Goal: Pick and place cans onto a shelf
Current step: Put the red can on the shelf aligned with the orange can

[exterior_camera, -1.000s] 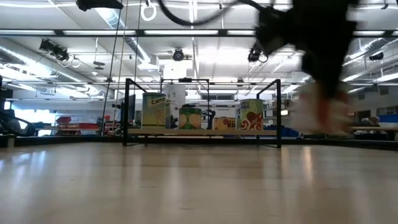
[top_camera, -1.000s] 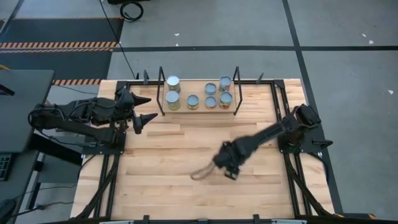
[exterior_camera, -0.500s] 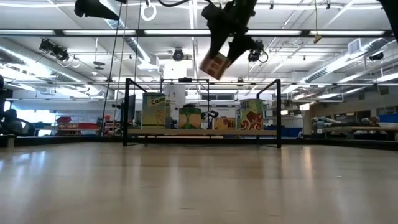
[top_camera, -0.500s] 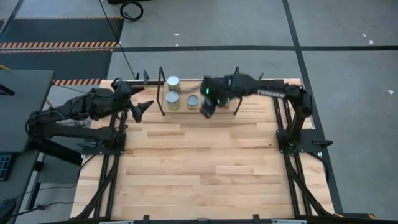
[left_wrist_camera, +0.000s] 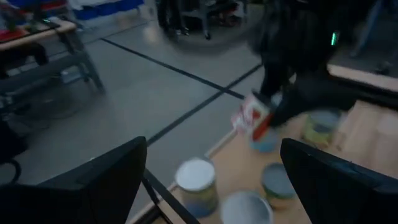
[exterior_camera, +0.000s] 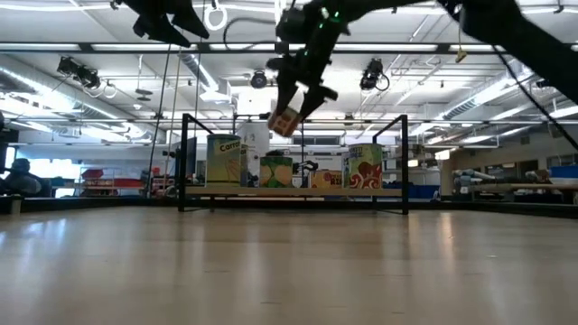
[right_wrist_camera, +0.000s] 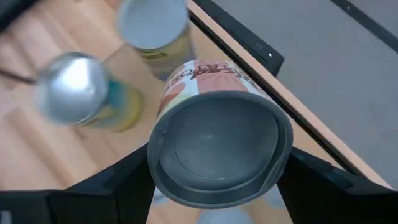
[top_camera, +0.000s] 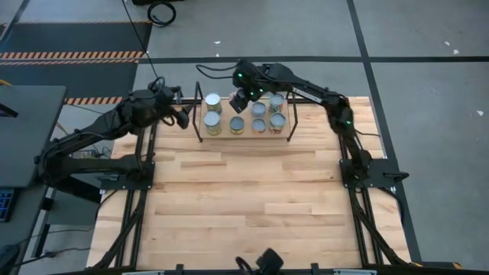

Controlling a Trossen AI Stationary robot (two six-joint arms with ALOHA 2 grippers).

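Observation:
I need to lower the red and tan can (right_wrist_camera: 217, 134) before my right gripper opens: it hangs tilted above the shelf's board (right_wrist_camera: 140, 99) and would tip if released now.
My right gripper (top_camera: 241, 99) is shut on a can with a red and tan label (exterior_camera: 284, 120), held above the far left part of the black wire shelf (top_camera: 198, 114). Several cans (top_camera: 237, 124) with silvery tops stand upright on the shelf's board (exterior_camera: 298, 191); a white-topped one (top_camera: 213, 100) stands at its left end. My left gripper (top_camera: 182, 118) is open and empty just left of the shelf's left post. In the left wrist view the held can (left_wrist_camera: 252, 118) shows beyond my left gripper's spread fingers. My right gripper pinches the can's round side wall (right_wrist_camera: 158, 134) between its two fingers (right_wrist_camera: 124, 186), one on either side, near the can's grey end (right_wrist_camera: 217, 146), which faces the wrist. The fingers come slanting down from above. The can is tilted and lifted clear above the shelf.
The shelf's upright end posts (exterior_camera: 183, 162) rise on both sides of the standing cans. The arm mounts' black rails (top_camera: 141, 191) run along the table's left and right sides. Bare wooden table (top_camera: 244, 206) lies in front of the shelf.
My right gripper has swung quickly from the table's middle up and toward the far edge, carrying the can, lifted clear, to above the shelf and then toward the shelf's left part. My left gripper has gone toward the far edge and nearer the shelf's left post.

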